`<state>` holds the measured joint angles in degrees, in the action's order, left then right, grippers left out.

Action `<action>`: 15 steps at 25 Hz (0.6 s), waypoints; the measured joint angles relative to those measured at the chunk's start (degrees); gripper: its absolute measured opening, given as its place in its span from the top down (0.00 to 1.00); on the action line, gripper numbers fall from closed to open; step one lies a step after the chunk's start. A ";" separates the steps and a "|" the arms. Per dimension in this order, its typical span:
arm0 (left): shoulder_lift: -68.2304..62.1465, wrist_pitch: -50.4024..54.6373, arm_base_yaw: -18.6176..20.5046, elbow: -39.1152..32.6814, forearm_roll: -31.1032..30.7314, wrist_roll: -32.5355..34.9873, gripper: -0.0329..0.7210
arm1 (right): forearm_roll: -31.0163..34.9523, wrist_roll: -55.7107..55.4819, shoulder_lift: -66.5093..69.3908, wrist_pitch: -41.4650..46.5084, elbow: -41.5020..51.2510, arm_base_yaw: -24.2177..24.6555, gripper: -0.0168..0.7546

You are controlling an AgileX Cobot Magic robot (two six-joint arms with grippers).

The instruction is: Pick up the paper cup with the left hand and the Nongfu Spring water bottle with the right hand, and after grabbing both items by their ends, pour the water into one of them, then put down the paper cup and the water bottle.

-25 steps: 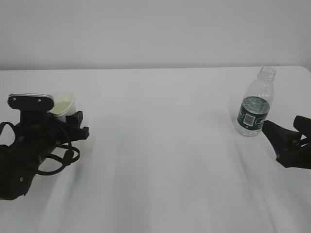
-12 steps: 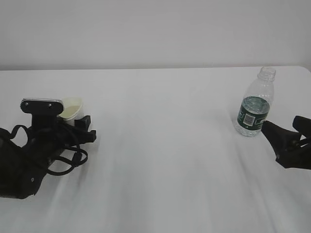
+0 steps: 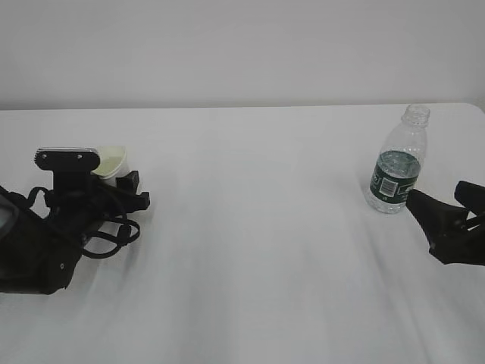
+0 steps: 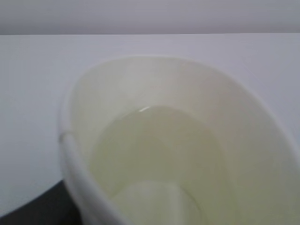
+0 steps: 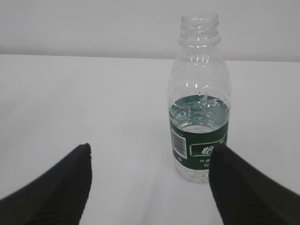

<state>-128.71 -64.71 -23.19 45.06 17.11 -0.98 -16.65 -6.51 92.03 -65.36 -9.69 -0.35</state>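
The white paper cup (image 3: 111,161) sits low, its base at the tabletop, and it would stand, so it is now time for my left gripper to release it.
The white paper cup (image 3: 111,161) sits in my left gripper (image 3: 126,183), which is shut on its lower part at the table's left. It leans slightly, and its cream inside (image 4: 164,154) fills the left wrist view. A faint ring and glint show inside it; I cannot tell if that is water. The C'estbon water bottle (image 3: 396,163) stands upright and capless at the right, with water up to its green label (image 5: 199,140). My right gripper (image 3: 437,193) is open just in front of it. In the right wrist view the right finger (image 5: 243,187) overlaps the bottle's lower edge.
A white table (image 3: 258,227) runs back to a plain white wall. Its far right corner (image 3: 474,108) lies just behind the bottle. Loose black cables (image 3: 106,239) hang from the left arm near the tabletop.
The left arm has shifted a little to the right, carrying the cup with it. The bottle and the right gripper have not moved.
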 joint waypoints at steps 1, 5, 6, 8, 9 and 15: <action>-0.19 -0.09 0.00 0.25 0.00 0.00 0.38 | 0.00 0.00 0.00 0.00 0.00 0.00 0.21; -0.56 -0.09 0.00 0.25 0.00 0.00 0.38 | 0.00 0.00 0.00 0.00 0.00 0.00 0.21; -0.56 -0.09 0.00 0.25 0.00 0.00 0.38 | -0.04 0.00 0.00 0.00 0.00 0.00 0.21; -0.59 -0.09 0.00 0.25 0.00 0.00 0.38 | -0.04 0.00 0.00 0.00 0.00 0.00 0.21; -0.59 -0.09 0.00 0.25 0.00 0.00 0.38 | -0.04 0.00 0.00 0.00 0.00 0.00 0.21; -0.69 -0.24 0.00 0.25 0.00 0.00 0.27 | -0.04 0.00 0.00 0.00 0.00 0.00 0.21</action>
<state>-129.40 -64.95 -23.19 45.31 17.11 -0.98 -16.69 -6.51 92.03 -65.36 -9.69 -0.35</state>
